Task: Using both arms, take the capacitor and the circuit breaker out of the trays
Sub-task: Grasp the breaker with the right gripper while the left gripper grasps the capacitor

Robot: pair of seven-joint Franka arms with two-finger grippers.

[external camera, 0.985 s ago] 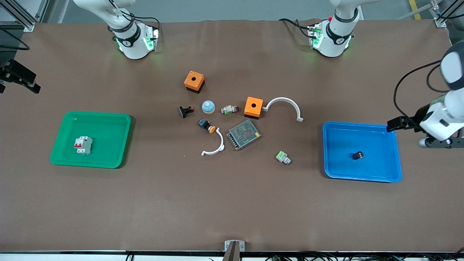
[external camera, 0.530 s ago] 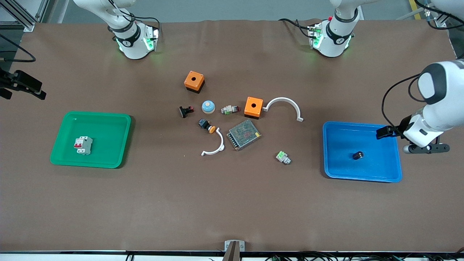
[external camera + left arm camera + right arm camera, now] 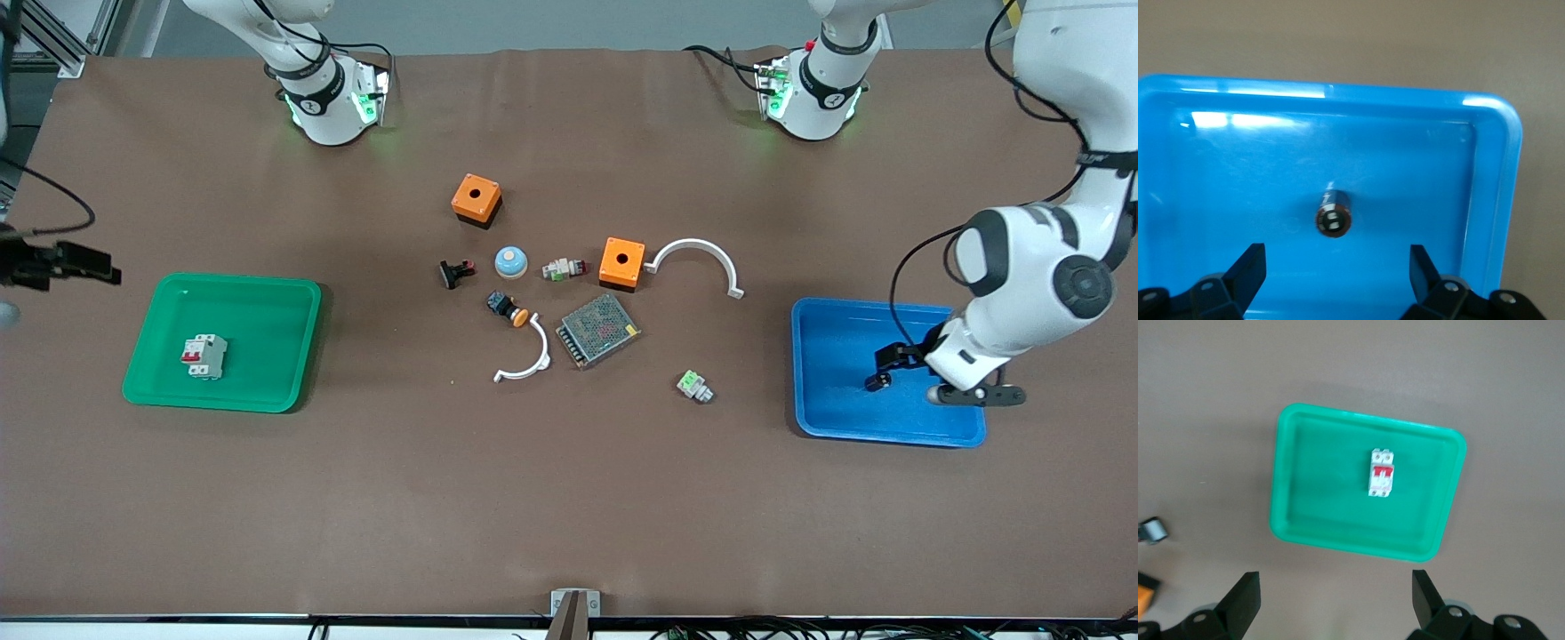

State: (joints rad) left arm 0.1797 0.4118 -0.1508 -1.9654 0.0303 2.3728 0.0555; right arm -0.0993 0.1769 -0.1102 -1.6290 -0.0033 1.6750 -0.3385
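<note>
The circuit breaker needs to come out of the green tray, so the right gripper will next grab it by its white body around the red toggle (image 3: 204, 356) (image 3: 1381, 473).
The capacitor (image 3: 1333, 220), a tiny dark cylinder, stands in the blue tray (image 3: 831, 351) at the left arm's end of the table. My left gripper (image 3: 889, 366) hangs open over the tray, and in the left wrist view (image 3: 1336, 270) the capacitor lies just ahead of the gap between its fingers. In the front view the capacitor shows just beside the gripper's fingertips. The breaker (image 3: 204, 356), white-grey with a red toggle, lies in the green tray (image 3: 231, 281); it also shows in the right wrist view (image 3: 1381, 473). My right gripper (image 3: 84, 263) is open and empty over the table beside the green tray.
In the table's middle lie two orange boxes (image 3: 476, 197) (image 3: 621, 260), a mesh power supply (image 3: 598, 331), two white arcs (image 3: 698, 258) (image 3: 524, 360), a push-button (image 3: 507, 308), a black-and-red switch (image 3: 456, 272), a blue dome (image 3: 511, 261) and a green-faced part (image 3: 693, 386).
The left arm lowered its gripper over the blue tray above the capacitor. The right gripper shifted closer to the green tray. Capacitor and breaker stayed put.
</note>
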